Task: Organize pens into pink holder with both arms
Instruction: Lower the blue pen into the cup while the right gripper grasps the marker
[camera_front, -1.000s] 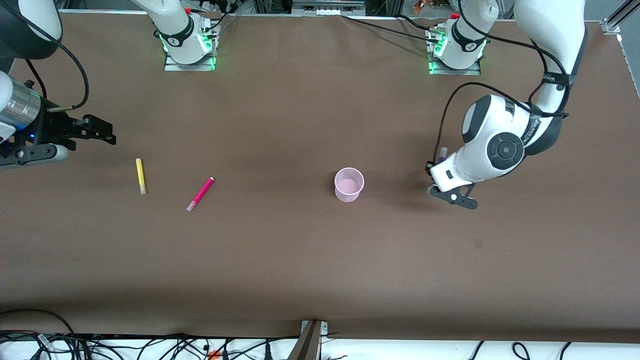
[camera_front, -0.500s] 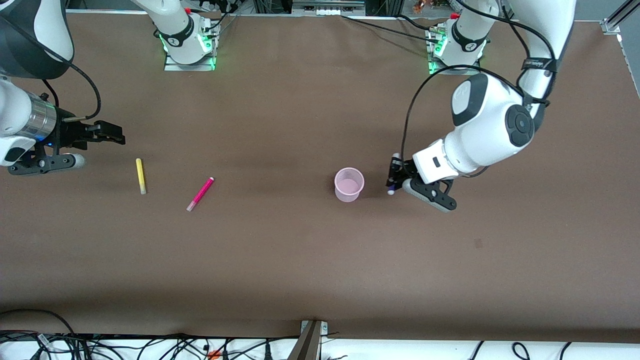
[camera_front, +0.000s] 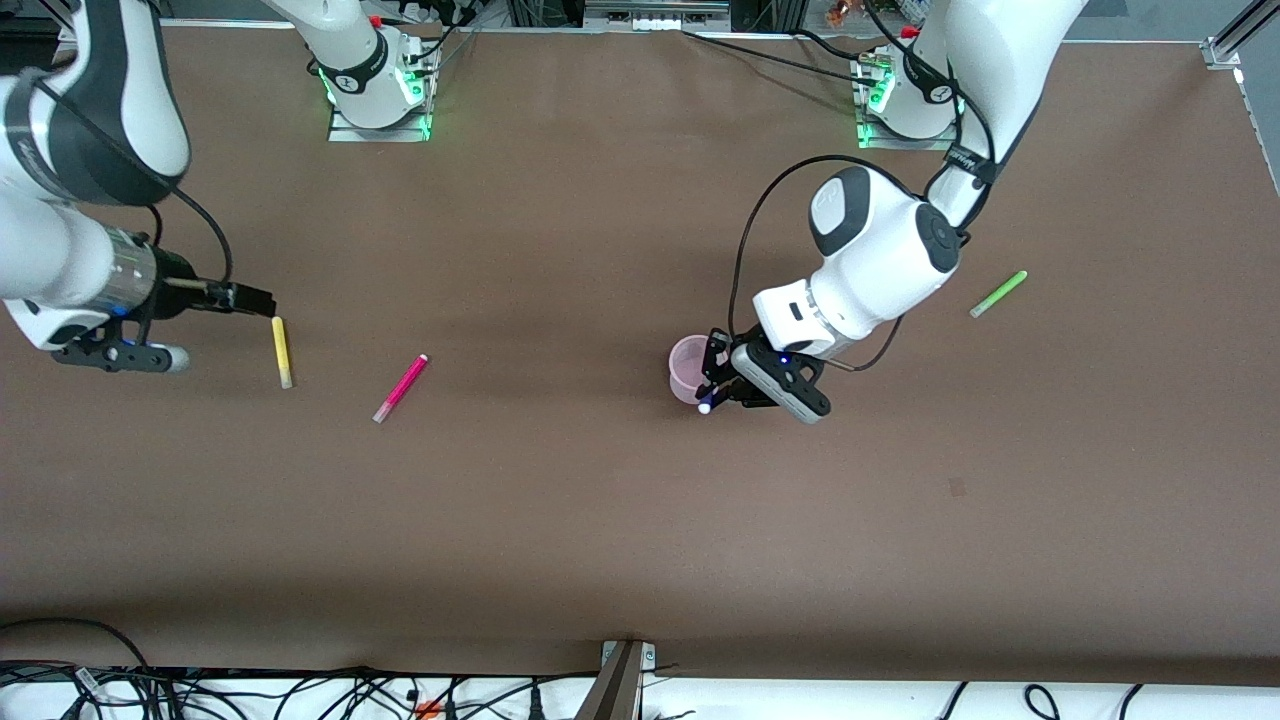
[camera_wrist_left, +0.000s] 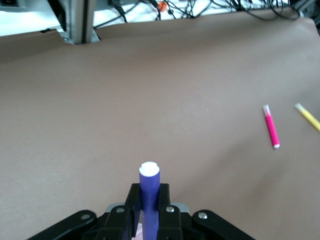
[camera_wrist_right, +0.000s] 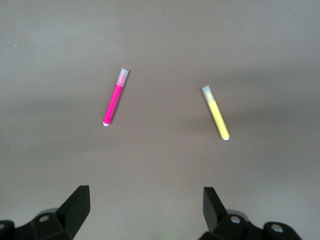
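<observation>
The right gripper will next grab the magenta pen by its white-tipped end (camera_front: 420, 364). The pen's clear end then stays free to drop first into the pink holder (camera_front: 690, 365).
The pink holder (camera_front: 690, 365) stands upright mid-table. My left gripper (camera_front: 712, 388) is shut on the dark blue-purple pen (camera_wrist_left: 149, 190), whose white tip (camera_front: 705, 407) hangs beside the holder's rim; the gripper hides part of the holder. My right gripper (camera_front: 262, 300) is open and empty (camera_wrist_right: 145, 200), just beside the end of the yellow pen (camera_front: 282, 352) that lies farther from the front camera. The magenta pen (camera_front: 400, 388) lies between the yellow pen and the holder. The light green pen (camera_front: 998, 294) lies toward the left arm's end. Both wrist views show the magenta pen (camera_wrist_right: 114, 103) (camera_wrist_left: 271, 127) and the yellow pen (camera_wrist_right: 216, 113) (camera_wrist_left: 307, 116).
The brown table (camera_front: 600, 520) carries only the pens and the holder. Cables and a metal post (camera_front: 622, 680) sit along the table edge nearest the front camera. The arm bases (camera_front: 378, 90) (camera_front: 905, 100) stand at the edge farthest from it.
My left gripper has carried the blue-purple pen from the left arm's end to the holder, uncovering the green pen. My right gripper has moved to the yellow pen.
</observation>
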